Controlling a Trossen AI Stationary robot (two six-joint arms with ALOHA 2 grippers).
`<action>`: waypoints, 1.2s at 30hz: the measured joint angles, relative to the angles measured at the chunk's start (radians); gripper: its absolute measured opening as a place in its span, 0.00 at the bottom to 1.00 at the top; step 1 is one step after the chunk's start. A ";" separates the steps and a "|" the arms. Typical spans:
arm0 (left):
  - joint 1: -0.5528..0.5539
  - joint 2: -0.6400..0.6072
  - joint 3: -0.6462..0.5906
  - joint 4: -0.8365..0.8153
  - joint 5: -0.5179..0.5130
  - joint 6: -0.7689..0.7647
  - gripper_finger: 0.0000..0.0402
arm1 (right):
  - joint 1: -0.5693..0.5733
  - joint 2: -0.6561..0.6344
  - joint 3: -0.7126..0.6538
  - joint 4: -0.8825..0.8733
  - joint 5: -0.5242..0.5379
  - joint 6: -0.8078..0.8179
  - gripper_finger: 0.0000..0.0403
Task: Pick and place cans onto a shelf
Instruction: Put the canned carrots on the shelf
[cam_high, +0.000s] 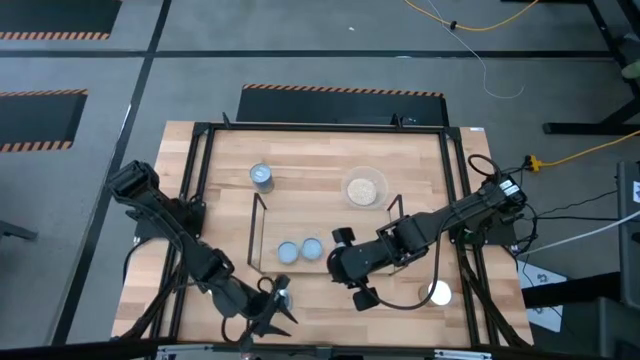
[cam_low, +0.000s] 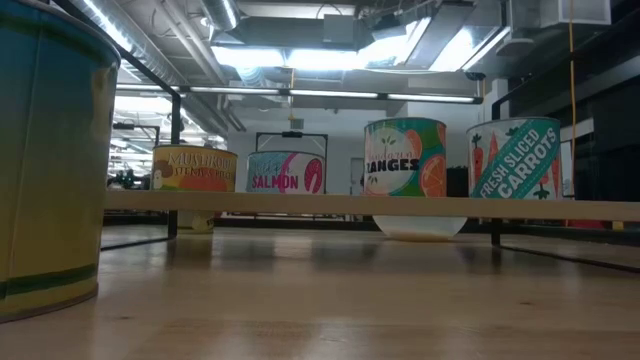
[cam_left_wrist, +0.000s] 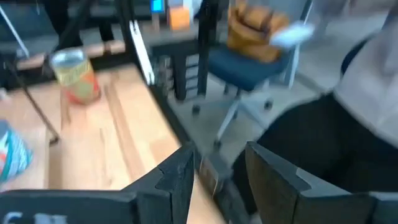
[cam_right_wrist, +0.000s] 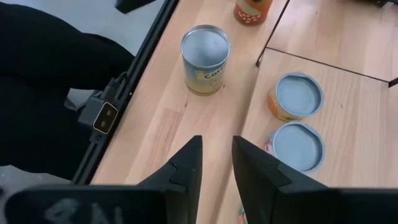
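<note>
My left gripper is going to grab the grey-topped can standing beside the shelf by its top rim next, to stock the shelf.
Four cans (cam_high: 288, 251) (cam_high: 312, 247) stand on their bases on the black-rod shelf (cam_high: 254, 228); the right wrist view shows two of them clearly, pale tops up. A corn can (cam_right_wrist: 205, 59) stands upright on the table near the front edge, beside my left gripper (cam_high: 278, 312). That gripper (cam_left_wrist: 219, 155) is open and holds nothing. My right gripper (cam_high: 340, 270) (cam_right_wrist: 217, 142) hovers above the table just right of the shelf's cans, its fingers apart with nothing between them. Another can (cam_high: 262, 177) stands behind the shelf, and a white-topped can (cam_high: 438, 293) stands at the near right.
A clear round dish (cam_high: 364, 188) with tan contents sits behind the shelf's right end. The black frame (cam_high: 200, 180) edges the table. In the low view several labelled cans (cam_low: 405, 160) stand in a row, with one large can (cam_low: 50, 150) close on the left.
</note>
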 joint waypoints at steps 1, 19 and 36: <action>0.000 0.000 0.022 -0.063 0.000 0.000 0.34 | 0.000 0.000 0.000 -0.003 0.000 0.000 0.23; -0.050 0.044 0.165 -0.651 -0.051 -0.106 0.34 | 0.000 0.000 0.000 -0.007 0.000 0.002 0.23; -0.060 0.141 0.165 -0.681 -0.119 -0.106 0.34 | 0.000 0.000 0.000 -0.007 0.000 0.026 0.23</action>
